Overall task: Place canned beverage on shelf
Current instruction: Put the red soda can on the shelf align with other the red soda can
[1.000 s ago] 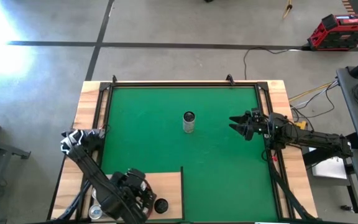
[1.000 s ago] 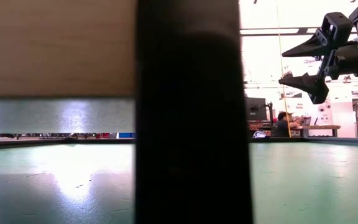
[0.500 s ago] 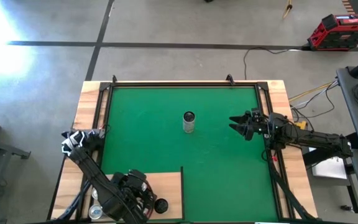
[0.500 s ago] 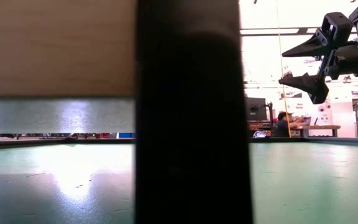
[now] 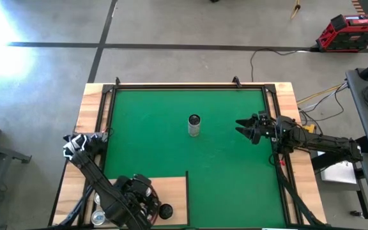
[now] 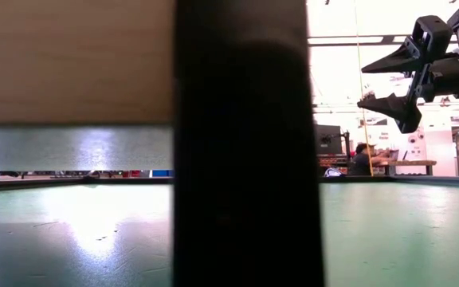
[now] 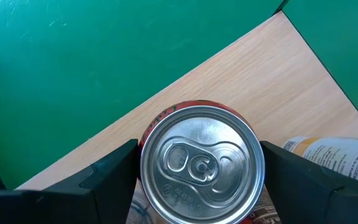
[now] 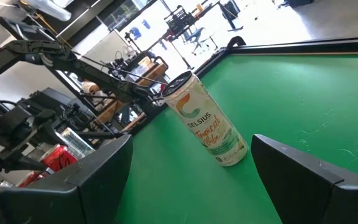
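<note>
My left gripper should open now, since the red can [image 7: 201, 164] is upright on the pale wooden shelf [image 7: 253, 84], inside the shelf's edge, and would stand.
A red can with a silver top [image 7: 201, 165] sits between the two fingers of my left gripper [image 7: 199, 149], which hangs over the pale wooden shelf [image 5: 171, 188] at the table's near left [image 5: 138, 199]. A white can [image 7: 334, 160] stands close beside it. A second white can [image 5: 193, 125] stands upright on its base in the middle of the green mat [image 8: 205, 121]. My right gripper [image 5: 237, 126] hovers open at the mat's right side, level, pointing at that can with a gap between [image 6: 362, 84]. My left gripper has the red can pinched between its two fingers, one finger [image 7: 120, 171] on each opposite side of the wall just below the rim [image 7: 143, 155]. The fingers come steeply from above. The can stays upright; its own top hides whether its base rests on the shelf.
A dark upright post [image 6: 245, 143] and a wooden panel [image 6: 70, 60] fill much of the low view. A black frame [image 5: 184, 85] runs along the mat's edges. Open green mat [image 5: 229, 185] lies to the right of the shelf.
</note>
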Controlling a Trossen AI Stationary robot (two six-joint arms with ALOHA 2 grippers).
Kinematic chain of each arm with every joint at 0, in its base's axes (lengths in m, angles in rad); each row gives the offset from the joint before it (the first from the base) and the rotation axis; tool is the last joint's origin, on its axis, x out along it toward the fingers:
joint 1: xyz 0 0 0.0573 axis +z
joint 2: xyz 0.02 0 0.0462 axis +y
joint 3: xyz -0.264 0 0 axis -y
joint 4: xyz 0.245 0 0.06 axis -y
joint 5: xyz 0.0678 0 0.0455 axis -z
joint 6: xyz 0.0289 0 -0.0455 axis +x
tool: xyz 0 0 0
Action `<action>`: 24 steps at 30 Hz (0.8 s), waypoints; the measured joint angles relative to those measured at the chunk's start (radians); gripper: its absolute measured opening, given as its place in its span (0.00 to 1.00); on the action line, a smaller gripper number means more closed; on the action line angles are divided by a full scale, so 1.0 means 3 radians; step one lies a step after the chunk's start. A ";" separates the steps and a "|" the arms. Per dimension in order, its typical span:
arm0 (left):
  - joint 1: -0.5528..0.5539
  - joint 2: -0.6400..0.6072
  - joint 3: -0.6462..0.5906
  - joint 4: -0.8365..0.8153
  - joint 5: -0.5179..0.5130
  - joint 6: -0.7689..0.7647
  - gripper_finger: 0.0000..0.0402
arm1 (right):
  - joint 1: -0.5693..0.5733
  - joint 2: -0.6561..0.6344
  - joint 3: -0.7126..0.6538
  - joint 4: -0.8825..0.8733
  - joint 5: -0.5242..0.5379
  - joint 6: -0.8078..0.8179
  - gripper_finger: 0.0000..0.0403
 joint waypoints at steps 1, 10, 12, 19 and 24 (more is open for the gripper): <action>0.0000 -0.0003 0.0000 0.0000 -0.0002 0.0033 0.71 | 0.0000 0.0000 0.0000 0.0000 0.0000 -0.0001 0.79; -0.0001 -0.0007 0.0000 0.0000 -0.0064 0.0157 0.71 | 0.0000 0.0000 0.0000 -0.0001 0.0000 -0.0001 0.79; -0.0006 -0.0008 0.0000 0.0000 -0.0063 0.0157 0.71 | 0.0000 0.0000 0.0000 0.0000 0.0000 -0.0001 0.79; -0.0029 -0.0008 0.0000 0.0011 -0.0059 0.0150 0.71 | 0.0000 0.0000 0.0000 0.0000 0.0000 -0.0001 0.79; -0.0029 -0.0008 -0.0006 0.0018 -0.0058 0.0162 0.71 | -0.0001 0.0000 0.0000 0.0000 0.0000 0.0000 0.79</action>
